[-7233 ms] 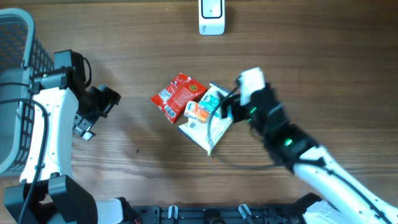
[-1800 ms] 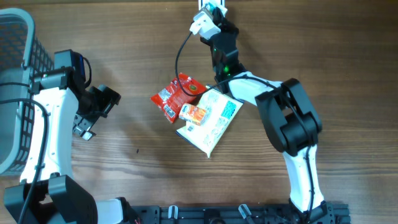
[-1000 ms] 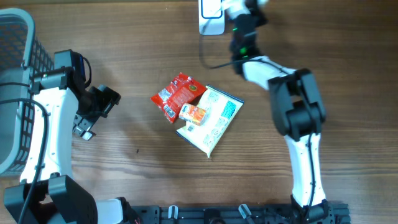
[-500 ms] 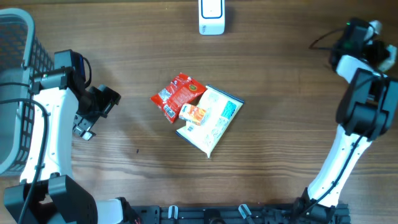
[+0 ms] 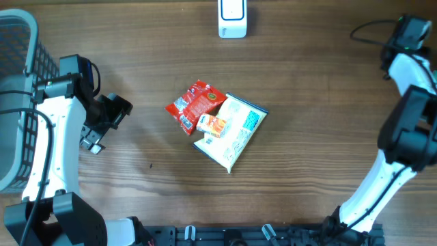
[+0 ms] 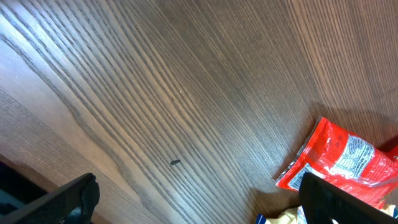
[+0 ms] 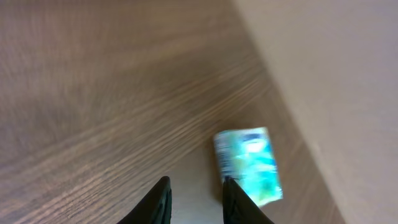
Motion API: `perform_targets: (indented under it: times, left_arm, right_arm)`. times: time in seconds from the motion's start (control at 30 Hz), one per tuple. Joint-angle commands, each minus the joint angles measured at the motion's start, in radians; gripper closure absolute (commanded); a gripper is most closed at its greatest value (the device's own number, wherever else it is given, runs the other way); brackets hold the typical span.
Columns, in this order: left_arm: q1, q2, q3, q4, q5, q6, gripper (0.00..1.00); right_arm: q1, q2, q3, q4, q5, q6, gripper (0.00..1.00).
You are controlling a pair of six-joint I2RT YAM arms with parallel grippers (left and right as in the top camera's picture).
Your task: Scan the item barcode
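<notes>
My right gripper grabs the small orange tissue pack by its end over the white-and-blue pouch next, leaving the pack's broad sides uncovered to scan the barcode.
A small teal packet lies on the wood close to the table's far right edge, seen blurred in the right wrist view only. My right gripper hangs just above it, open a little, with nothing between its fingers; the packet lies just beyond one fingertip. The white scanner stands at the top middle of the table. My left gripper stands wide open over bare wood at the left, and in the overhead view it is well left of the pile.
A red packet, a small orange tissue pack and a white-and-blue pouch lie piled mid-table. A grey wire basket fills the left edge. My right arm stretches along the right edge.
My right arm has swung from the scanner to the far right corner. Its jaws have parted and the teal packet is out of them. The left arm has not moved.
</notes>
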Motion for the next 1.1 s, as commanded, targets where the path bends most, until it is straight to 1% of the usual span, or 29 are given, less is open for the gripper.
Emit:
perform_targets:
  times: [0.0, 0.03, 0.07, 0.1, 0.13, 0.17, 0.2, 0.23, 0.27, 0.3, 0.37, 0.4, 0.43, 0.47, 0.5, 0.53, 0.6, 0.63, 0.67, 0.8, 0.87, 0.93, 1.0, 1.03, 1.07]
  left_arm:
    - [0.003, 0.0, -0.001, 0.0, 0.008, -0.01, 0.0]
    - [0.003, 0.0, -0.001, 0.0, 0.008, -0.01, 0.0]
    - [0.003, 0.0, -0.001, 0.0, 0.008, -0.01, 0.0]
    - [0.003, 0.0, -0.001, 0.0, 0.008, -0.01, 0.0]
    - [0.003, 0.0, -0.001, 0.0, 0.008, -0.01, 0.0]
    - [0.003, 0.0, -0.001, 0.0, 0.008, -0.01, 0.0]
    - [0.003, 0.0, -0.001, 0.0, 0.008, -0.01, 0.0]
    - [0.003, 0.0, -0.001, 0.0, 0.008, -0.01, 0.0]
    - [0.003, 0.0, -0.001, 0.0, 0.008, -0.01, 0.0]
    - [0.003, 0.0, -0.001, 0.0, 0.008, -0.01, 0.0]
    - [0.003, 0.0, -0.001, 0.0, 0.008, -0.01, 0.0]
    - [0.003, 0.0, -0.001, 0.0, 0.008, -0.01, 0.0]
    - [0.003, 0.0, -0.001, 0.0, 0.008, -0.01, 0.0]
    - [0.003, 0.0, -0.001, 0.0, 0.008, -0.01, 0.0]
    - [0.003, 0.0, -0.001, 0.0, 0.008, -0.01, 0.0]
    - [0.003, 0.0, -0.001, 0.0, 0.008, -0.01, 0.0]
    - [0.003, 0.0, -0.001, 0.0, 0.008, -0.01, 0.0]
    - [0.003, 0.0, -0.001, 0.0, 0.008, -0.01, 0.0]
    - [0.003, 0.0, -0.001, 0.0, 0.008, -0.01, 0.0]
    - [0.003, 0.0, -0.001, 0.0, 0.008, -0.01, 0.0]
    - [0.003, 0.0, -0.001, 0.0, 0.008, -0.01, 0.0]
    - [0.003, 0.0, -0.001, 0.0, 0.008, -0.01, 0.0]
    - [0.003, 0.0, -0.001, 0.0, 0.008, -0.01, 0.0]
    - [0.003, 0.0, -0.001, 0.0, 0.008, -0.01, 0.0]
    - [0.003, 0.0, -0.001, 0.0, 0.008, -0.01, 0.0]
  right_arm:
    - [-0.018, -0.163, 0.007, -0.046, -0.234, 0.124, 0.59]
    - [-0.013, -0.208, 0.007, -0.073, -0.399, 0.148, 0.5]
    - [-0.01, -0.246, 0.007, -0.095, -0.568, 0.163, 0.37]
    - [-0.004, -0.292, 0.007, -0.123, -0.828, 0.174, 0.24]
    - [0.006, -0.328, 0.007, -0.14, -1.098, 0.213, 0.13]
    - [0.016, -0.341, 0.007, -0.145, -1.274, 0.254, 0.08]
    - [0.035, -0.346, 0.007, -0.152, -1.472, 0.309, 0.05]
    - [0.058, -0.346, 0.006, -0.164, -1.615, 0.344, 0.03]
    - [0.089, -0.345, 0.0, -0.193, -1.715, 0.349, 0.01]
    - [0.132, -0.344, -0.011, -0.246, -1.765, 0.346, 0.0]
    - [0.221, -0.34, -0.023, -0.377, -1.748, 0.325, 0.0]
    - [0.275, -0.336, -0.032, -0.434, -1.717, 0.286, 0.0]
    - [0.352, -0.332, -0.048, -0.483, -1.672, 0.211, 0.0]
    - [0.451, -0.33, -0.077, -0.509, -1.588, 0.134, 0.0]
    - [0.512, -0.33, -0.095, -0.517, -1.507, 0.127, 0.0]
    - [0.576, -0.329, -0.111, -0.523, -1.391, 0.143, 0.01]
    - [0.703, -0.329, -0.151, -0.521, -1.174, 0.232, 0.01]
    - [0.757, -0.325, -0.174, -0.509, -1.131, 0.282, 0.01]
    - [0.79, -0.32, -0.188, -0.509, -1.124, 0.291, 0.01]
    - [0.877, -0.29, -0.244, -0.499, -1.123, 0.291, 0.01]
    - [0.887, -0.258, -0.267, -0.495, -1.118, 0.311, 0.0]
    - [0.885, -0.215, -0.284, -0.495, -1.065, 0.317, 0.0]
    - [0.882, -0.191, -0.286, -0.494, -1.074, 0.317, 0.02]
    - [0.882, -0.183, -0.286, -0.494, -1.096, 0.316, 0.04]
    - [0.882, -0.173, -0.286, -0.494, -1.125, 0.314, 0.11]
